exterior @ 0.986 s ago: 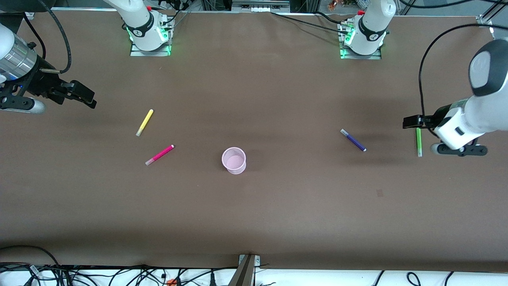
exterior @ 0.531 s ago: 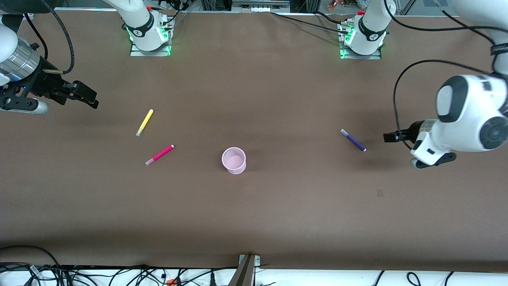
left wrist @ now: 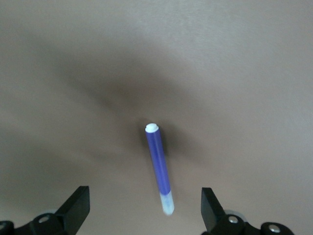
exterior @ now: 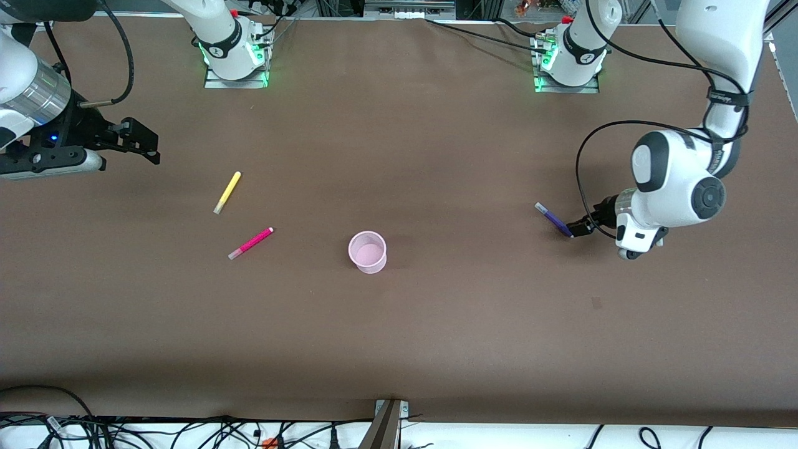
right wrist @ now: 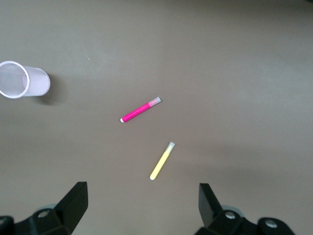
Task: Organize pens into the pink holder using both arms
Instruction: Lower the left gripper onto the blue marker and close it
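Observation:
My left gripper grabs the pen by its purple body (exterior: pixel 557 222) next, so that the pen's pale tip end stays free to enter the pink holder (exterior: pixel 367 251).
The pink holder (exterior: pixel 367 251) stands upright mid-table and shows no pen inside. The purple pen (exterior: pixel 554 219) lies toward the left arm's end. My left gripper (exterior: pixel 580 228) hangs open over that pen's nearer end; in the left wrist view the pen (left wrist: pixel 159 166) lies between the spread fingers of the gripper (left wrist: pixel 144 210). The yellow pen (exterior: pixel 227 192) and the magenta pen (exterior: pixel 250 242) lie toward the right arm's end. My right gripper (exterior: pixel 142 142) is open and empty, in the air beside the yellow pen. The right wrist view shows the yellow pen (right wrist: pixel 161 161), the magenta pen (right wrist: pixel 141 110), the holder (right wrist: pixel 22 81) and its gripper (right wrist: pixel 142 205). The green pen is hidden.
The brown table (exterior: pixel 436 324) carries only the pens and the holder. The two arm bases (exterior: pixel 234 53) (exterior: pixel 570 59) stand along the edge farthest from the front camera. Cables hang along the nearest edge.
My left arm has swung from over the green pen toward the holder's side and now hangs over the purple pen, covering the green pen. My right gripper has shifted slightly.

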